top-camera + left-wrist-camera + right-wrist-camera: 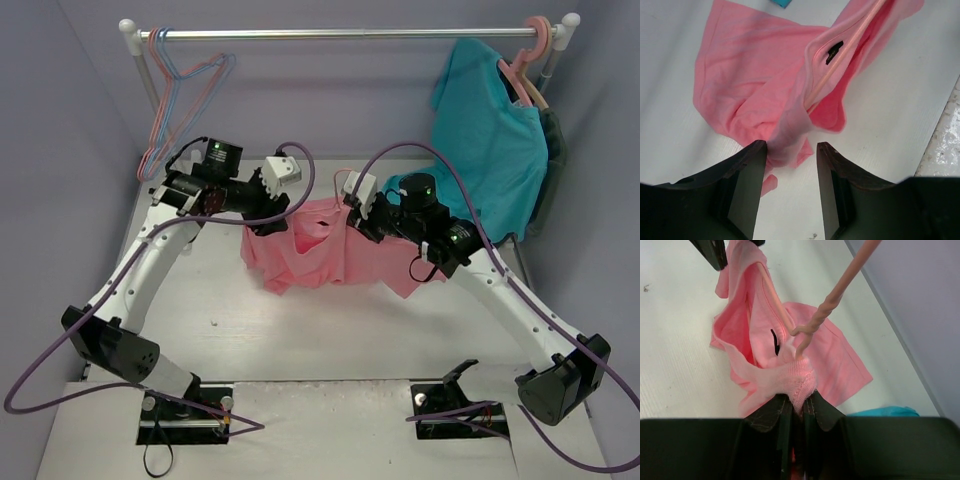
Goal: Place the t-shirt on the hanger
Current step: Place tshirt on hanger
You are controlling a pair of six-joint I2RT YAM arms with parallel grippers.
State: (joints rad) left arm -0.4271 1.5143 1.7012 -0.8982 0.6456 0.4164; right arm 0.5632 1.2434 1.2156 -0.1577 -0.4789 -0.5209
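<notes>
I will next grab the t-shirt's shoulder and the hanger arm inside it together with my left gripper, so the hanger's hook stays free for the clothes bar.
The pink t-shirt (320,255) hangs bunched above the table between my two grippers. My right gripper (800,397) is shut on its ribbed collar. The thin pink hanger (815,325) has its twisted neck right above that grip, and one arm runs inside the shirt (840,55); its hook (343,180) shows faintly from above. My left gripper (791,145) is open at the shirt's other shoulder. A blurred fold of t-shirt (755,75) brushes its left fingertip, and bare table shows between the fingers. From above, the left gripper (265,222) and right gripper (354,222) sit at the shirt's top corners.
A clothes rail (340,33) spans the back. Thin blue and pink hangers (175,90) hang at its left end. A teal t-shirt (490,130) on a thick pink hanger (535,45) hangs at its right end. Purple walls close in on both sides.
</notes>
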